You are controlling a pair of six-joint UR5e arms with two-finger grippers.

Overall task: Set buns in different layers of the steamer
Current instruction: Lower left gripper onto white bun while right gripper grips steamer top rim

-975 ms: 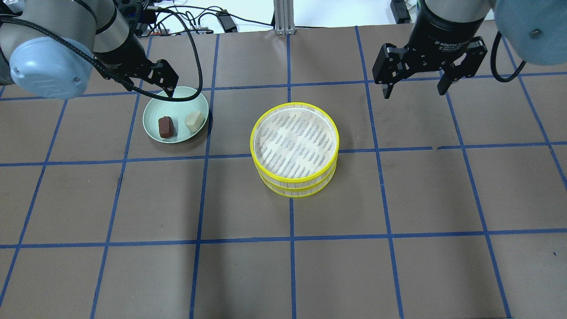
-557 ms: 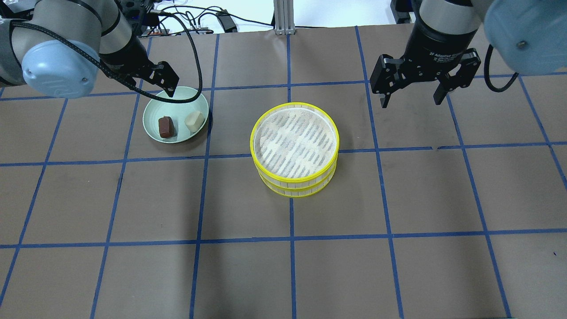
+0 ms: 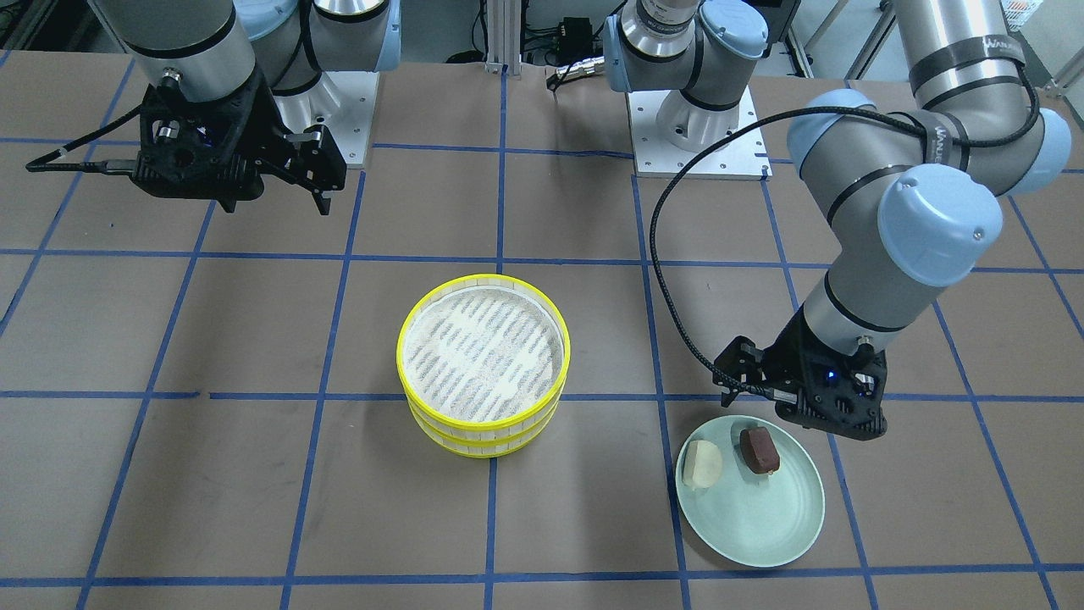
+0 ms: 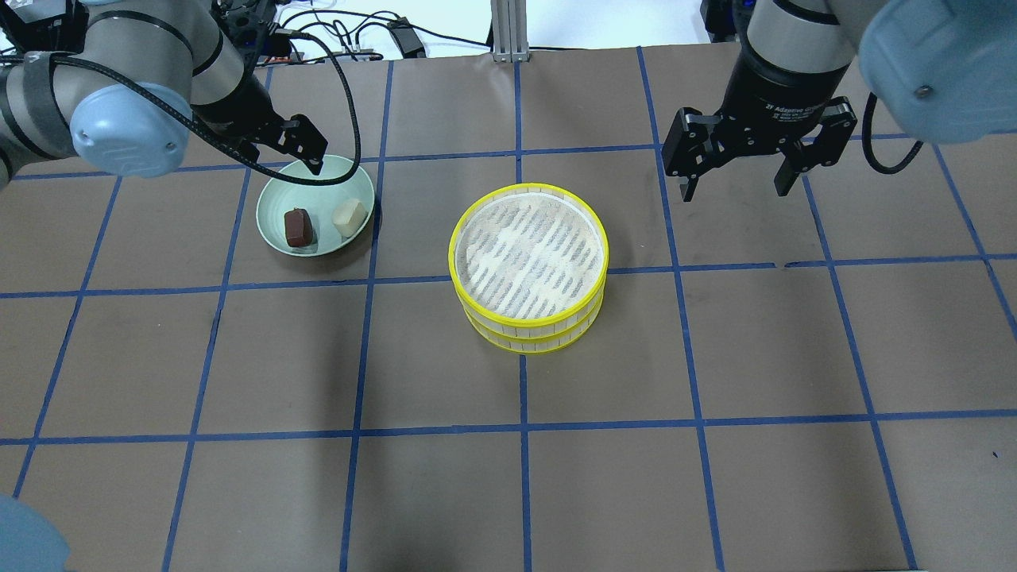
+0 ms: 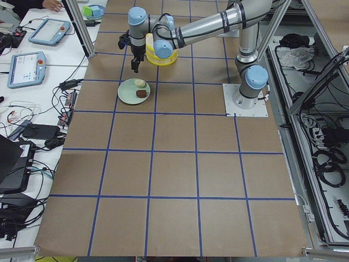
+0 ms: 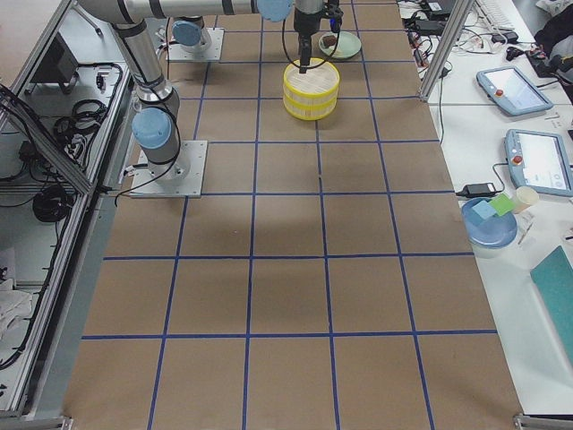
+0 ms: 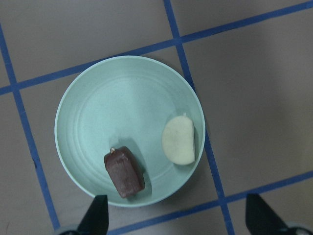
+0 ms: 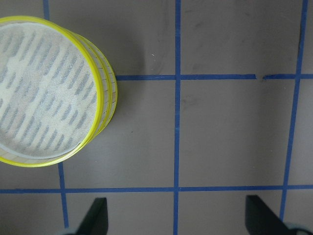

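Observation:
I will next grab the top steamer layer by its yellow rim (image 8: pixel 98 98) with my right gripper, to open up the steamer layers for the buns.
Two yellow-rimmed steamer layers (image 4: pixel 589 306) are stacked at the table's centre, and the top mesh floor is empty; they also show in the front view (image 3: pixel 559 373) and the right wrist view (image 8: pixel 108 98). The brown bun (image 4: pixel 298 227) and the cream bun (image 4: pixel 349 218) lie on the pale green plate (image 4: pixel 318 187) to the left. My left gripper (image 7: pixel 178 218) is open and empty above the plate's far rim, near the brown bun (image 7: pixel 124 172). My right gripper (image 4: pixel 733 191) is open and empty, above the table behind and to the right of the stack.
Brown table cover with a blue tape grid. An aluminium post (image 4: pixel 508 32) and cables run along the far edge. The arm bases (image 3: pixel 694 127) stand at the robot's side of the table. The left arm's cable (image 3: pixel 669 280) hangs between the stack and the plate.
My right gripper has moved a little left and toward the steamer stack. My left arm has shifted slightly right over the plate's far rim. Both grippers stay open; buns and steamer layers have not moved.

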